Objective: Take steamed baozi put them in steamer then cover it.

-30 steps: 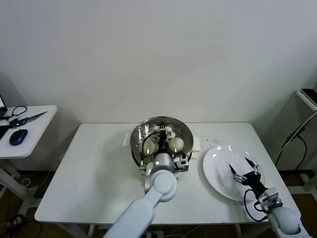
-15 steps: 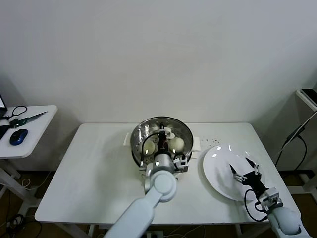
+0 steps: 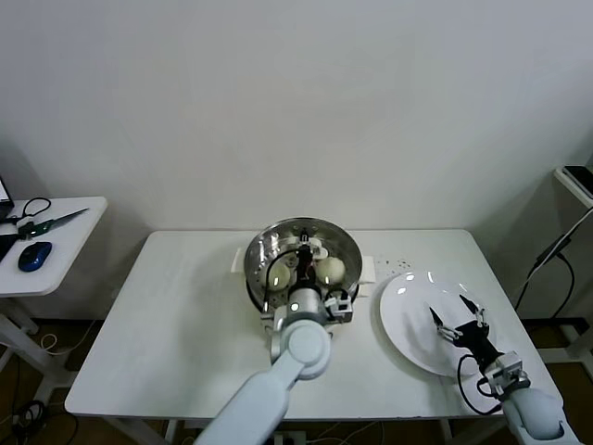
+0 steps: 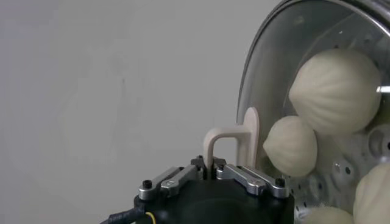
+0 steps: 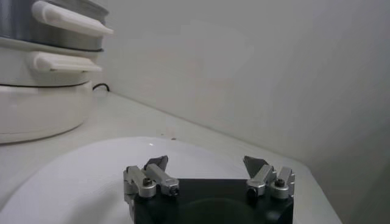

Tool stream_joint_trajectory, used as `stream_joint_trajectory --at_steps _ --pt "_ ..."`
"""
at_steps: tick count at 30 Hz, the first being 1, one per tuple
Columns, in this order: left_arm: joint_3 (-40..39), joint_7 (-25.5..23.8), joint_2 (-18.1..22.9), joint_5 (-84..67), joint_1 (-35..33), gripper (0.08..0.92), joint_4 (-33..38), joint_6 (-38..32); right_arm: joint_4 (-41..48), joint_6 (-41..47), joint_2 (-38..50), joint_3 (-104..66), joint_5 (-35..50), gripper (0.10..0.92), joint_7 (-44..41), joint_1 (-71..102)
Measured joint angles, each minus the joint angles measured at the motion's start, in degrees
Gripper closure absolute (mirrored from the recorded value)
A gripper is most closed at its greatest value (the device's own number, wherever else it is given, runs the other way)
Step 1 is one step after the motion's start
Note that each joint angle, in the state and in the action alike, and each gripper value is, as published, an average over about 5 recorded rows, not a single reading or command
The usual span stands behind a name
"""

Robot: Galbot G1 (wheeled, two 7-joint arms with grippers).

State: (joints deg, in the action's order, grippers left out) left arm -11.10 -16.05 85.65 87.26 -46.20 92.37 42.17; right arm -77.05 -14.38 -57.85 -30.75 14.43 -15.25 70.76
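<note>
The glass lid's edge (image 3: 262, 235) sits on the steamer's rim in the head view, so it is time for my left gripper to let go of the lid.
The steel steamer (image 3: 256, 262) stands at the table's back middle on its white pot base (image 5: 36, 109). A round glass lid (image 4: 274, 67) lies over it. Through the glass show off-white baozi (image 4: 337, 91), one smaller-looking (image 4: 291, 146), and two in the head view (image 3: 331, 269) (image 3: 281, 272). My left gripper (image 4: 208, 173) is shut on the lid's white handle (image 4: 234, 135), above the steamer's middle (image 3: 304, 250). Over the bare white plate (image 3: 408, 311), my right gripper (image 3: 456, 317) is open and holds nothing; its jaws stand wide apart (image 5: 207, 165).
The plate (image 5: 73, 176) lies at the table's right front, close to the edge. A small side table (image 3: 51, 236) at the far left carries a blue mouse (image 3: 33, 256) and scissors. A stand with a cable rises at the far right (image 3: 574, 185).
</note>
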Motion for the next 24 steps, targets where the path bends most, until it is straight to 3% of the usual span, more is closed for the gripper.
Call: stream_joint_trajectory --at_steps 14,24 --pt "0.0 0.8 -0.4 -1.5 0.0 0.843 -0.1 0.0 0.1 -0.2 -0.3 -0.4 -0.3 0.203 -0.3 0.2" --pt "-0.4 -0.5 -2.0 -2.6 -0.6 0.593 2.6 0.0 -0.6 0.9 -0.3 -1.0 -0.3 0.203 -0.3 0.4"
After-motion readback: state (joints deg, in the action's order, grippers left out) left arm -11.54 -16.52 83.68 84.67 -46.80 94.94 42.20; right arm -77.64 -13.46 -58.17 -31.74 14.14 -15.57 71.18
